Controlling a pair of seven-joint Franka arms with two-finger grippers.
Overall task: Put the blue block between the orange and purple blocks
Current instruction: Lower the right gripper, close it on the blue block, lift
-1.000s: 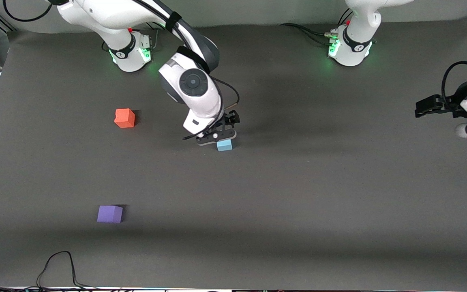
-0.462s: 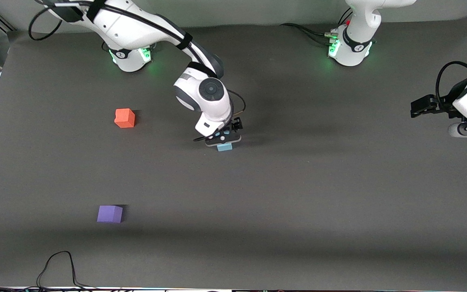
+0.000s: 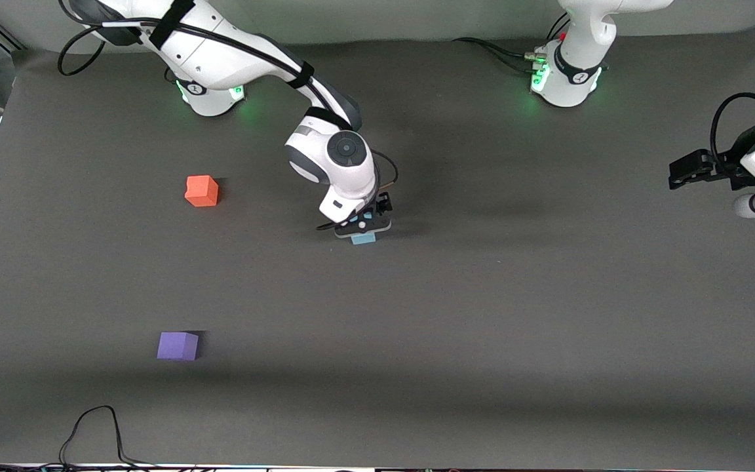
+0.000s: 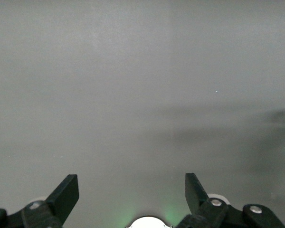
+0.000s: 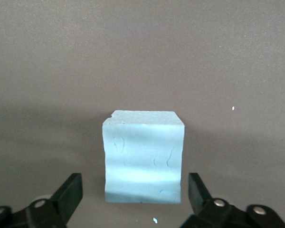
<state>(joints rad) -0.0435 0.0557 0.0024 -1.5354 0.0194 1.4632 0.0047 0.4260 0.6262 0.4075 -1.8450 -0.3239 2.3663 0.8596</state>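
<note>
My right gripper is going to grab the blue block (image 3: 363,238) next by its two opposite upright sides, so it can place the block.
The light blue block (image 3: 363,238) sits on the grey table near its middle, mostly covered in the front view by my right gripper (image 3: 363,226). In the right wrist view the blue block (image 5: 143,156) stands between the open fingers (image 5: 69,192), which are apart from its sides. The orange block (image 3: 201,191) lies toward the right arm's end. The purple block (image 3: 177,345) lies nearer the front camera than the orange one. My left gripper (image 3: 682,176) is open and empty, waiting at the left arm's end; its wrist view shows only bare table (image 4: 142,95).
A black cable (image 3: 96,429) loops on the table's edge nearest the front camera. The two arm bases (image 3: 564,72) stand along the edge farthest from the front camera. The grey mat (image 3: 482,314) is flat.
My right gripper has come down over the blue block, its fingers now around it. The left gripper has shifted slightly at its end of the table.
</note>
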